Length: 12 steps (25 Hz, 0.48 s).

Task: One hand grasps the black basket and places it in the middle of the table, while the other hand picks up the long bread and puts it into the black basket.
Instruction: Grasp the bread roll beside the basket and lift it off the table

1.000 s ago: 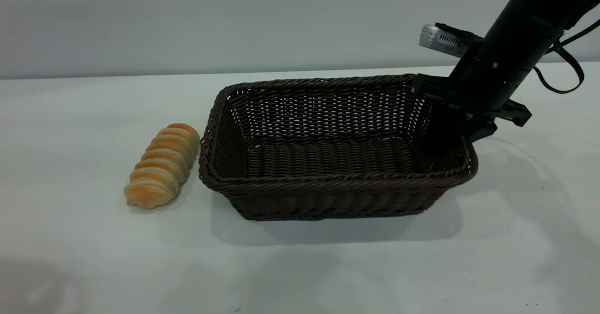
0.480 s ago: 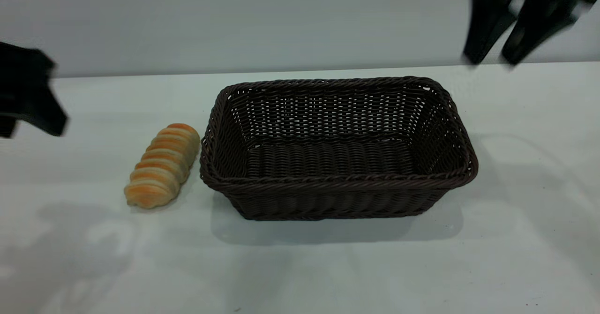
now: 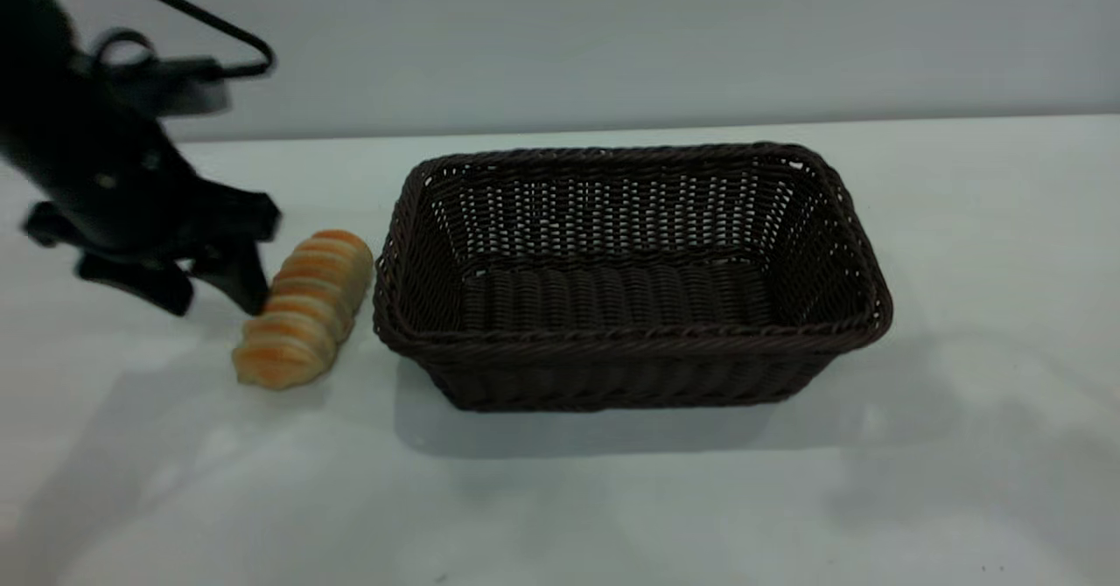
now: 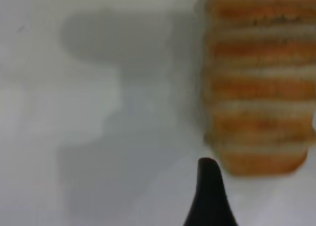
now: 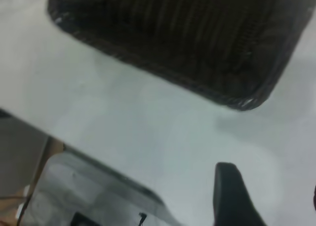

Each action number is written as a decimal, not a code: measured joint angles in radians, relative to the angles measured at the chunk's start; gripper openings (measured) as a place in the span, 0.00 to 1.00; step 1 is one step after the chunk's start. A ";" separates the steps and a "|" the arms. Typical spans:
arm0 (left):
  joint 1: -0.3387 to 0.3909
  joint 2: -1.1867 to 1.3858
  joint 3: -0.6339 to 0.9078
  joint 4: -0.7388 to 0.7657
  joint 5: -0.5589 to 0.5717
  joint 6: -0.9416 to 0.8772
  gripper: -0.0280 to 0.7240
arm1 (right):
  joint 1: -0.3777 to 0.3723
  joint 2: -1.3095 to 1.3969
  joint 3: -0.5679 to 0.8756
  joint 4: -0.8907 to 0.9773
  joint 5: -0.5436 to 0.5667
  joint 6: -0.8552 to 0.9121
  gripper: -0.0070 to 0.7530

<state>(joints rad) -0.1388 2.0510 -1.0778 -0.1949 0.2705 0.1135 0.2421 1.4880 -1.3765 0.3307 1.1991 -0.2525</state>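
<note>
The left gripper grabs the long bread by its ridged body near its rounded end (image 3: 290, 325) next, to put it into the black basket (image 3: 630, 334).
The black basket (image 3: 630, 334) stands on the table's middle, empty. The long bread (image 3: 302, 306) lies on the table just left of the basket. My left gripper (image 3: 216, 304) is open and low over the table, just left of the bread; its near finger (image 3: 249, 289) is against or very close to the bread's left side. The left wrist view shows the bread (image 4: 256, 82) and one fingertip (image 4: 210, 186) beside its end. My right gripper (image 5: 271, 201) is open and empty, out of the exterior view, high above the table with the basket (image 5: 148, 63) below it.
The white table (image 3: 612, 498) stretches in front of the basket and to its right. The right wrist view shows the table's edge (image 5: 98, 152) with floor and equipment beyond it.
My right gripper let go of the basket's right rim and rose out of the exterior view. My left arm came in from the left and dropped beside the bread. Basket and bread stayed put.
</note>
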 joint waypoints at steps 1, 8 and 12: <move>-0.009 0.031 -0.022 0.000 -0.003 0.000 0.79 | 0.010 -0.028 0.034 0.006 0.000 0.000 0.55; -0.032 0.210 -0.150 -0.003 -0.031 0.000 0.78 | 0.027 -0.226 0.338 0.031 -0.038 -0.001 0.55; -0.033 0.229 -0.170 -0.003 -0.016 0.000 0.59 | 0.027 -0.380 0.502 -0.008 -0.082 -0.001 0.55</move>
<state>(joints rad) -0.1717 2.2801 -1.2475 -0.1977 0.2545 0.1135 0.2696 1.1079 -0.8744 0.3232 1.1174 -0.2534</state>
